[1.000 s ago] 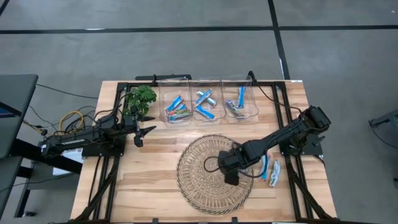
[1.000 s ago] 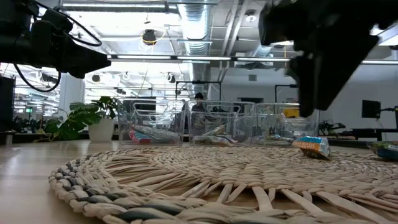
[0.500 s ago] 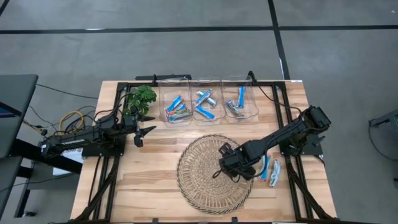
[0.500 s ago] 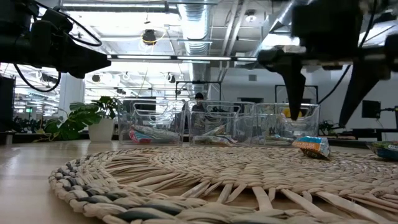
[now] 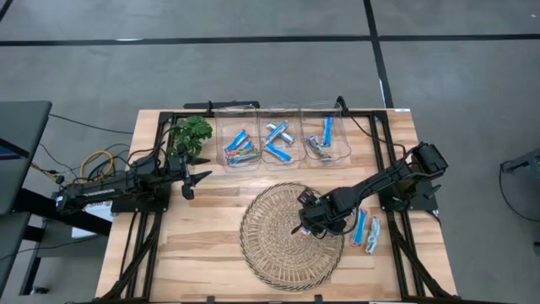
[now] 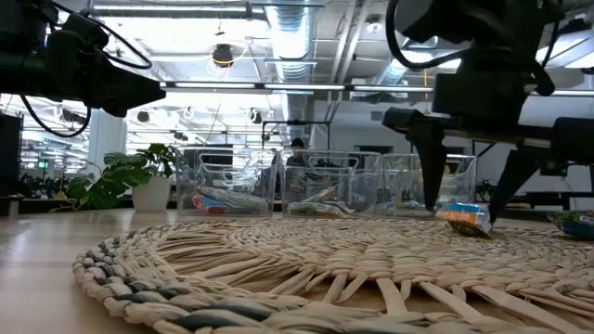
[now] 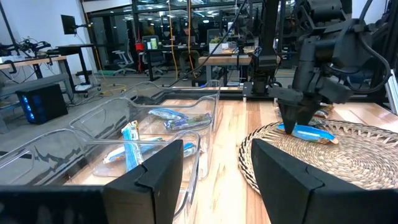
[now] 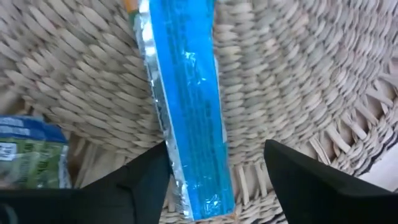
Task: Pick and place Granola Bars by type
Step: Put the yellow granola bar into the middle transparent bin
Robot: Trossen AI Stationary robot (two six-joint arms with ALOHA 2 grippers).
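Observation:
Both fingers of my right gripper reach down to the wicker mat point(image 5: 274, 245) beside the bright blue bar's long edges, so it is now time to close.
A bright blue granola bar point(image 8: 183, 93) lies flat on the round wicker mat point(image 5: 274, 245), right of its middle. My right gripper point(image 5: 305, 224) is open and points down over it, one finger on each side of the bar's end, also in the low view point(image 6: 461, 211); I cannot tell whether a finger touches the wrapper. A green and blue bar point(image 8: 31, 155) lies close beside it. Two more bars point(image 5: 364, 230) lie on the table right of the mat. My left gripper point(image 5: 198, 179) is open and empty at the table's left.
Three clear bins point(image 5: 281, 139) stand in a row at the far edge, each with several bars inside. A potted plant point(image 5: 190, 135) stands left of them, near my left gripper. Black frame rails run along the table's left and right sides.
My right gripper has gone a little toward the table's far edge and down, its open fingers now lowered around the blue bar on the mat. The bar has stayed where it was.

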